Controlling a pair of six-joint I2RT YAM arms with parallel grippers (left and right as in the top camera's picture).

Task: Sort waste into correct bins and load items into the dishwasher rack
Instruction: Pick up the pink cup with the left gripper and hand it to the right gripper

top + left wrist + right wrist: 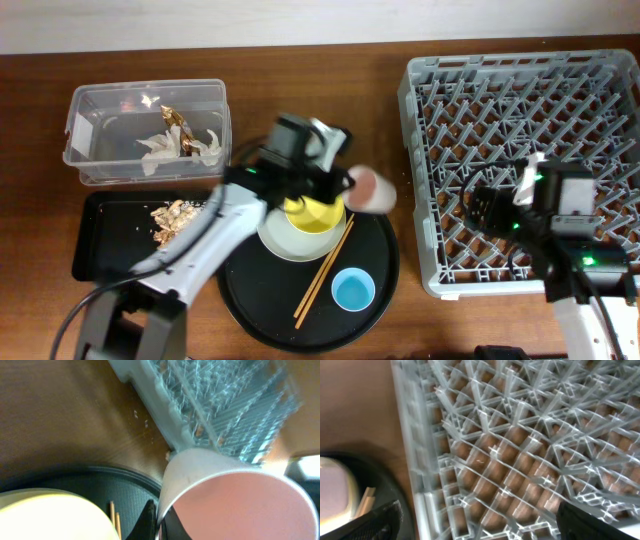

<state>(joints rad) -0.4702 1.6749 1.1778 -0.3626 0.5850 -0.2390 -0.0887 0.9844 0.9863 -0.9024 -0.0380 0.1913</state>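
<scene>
My right gripper grabs the pink cup around its outside [379,193] next, to load it into the dishwasher rack [520,90]. My left gripper pinches the cup's rim.
My left gripper [350,186] is shut on the rim of the pink cup [374,190] and holds it tilted above the right edge of the round black tray, short of the grey dishwasher rack [520,90]. In the left wrist view the fingers [159,522] pinch the cup wall [235,500], with the rack [215,405] beyond. The yellow bowl [315,213] sits on the pale plate [283,243]. The chopsticks [325,268] and the blue cup [353,289] lie on the round tray. My right gripper [483,210] is open and empty over the rack's front left part [520,450].
The clear box [90,110] at back left holds white tissue [158,150] and the brown-gold wrapper [176,124]. The shallow black tray [105,255] in front of it holds food scraps [172,222]. The round black tray [380,270] lies between this tray and the rack.
</scene>
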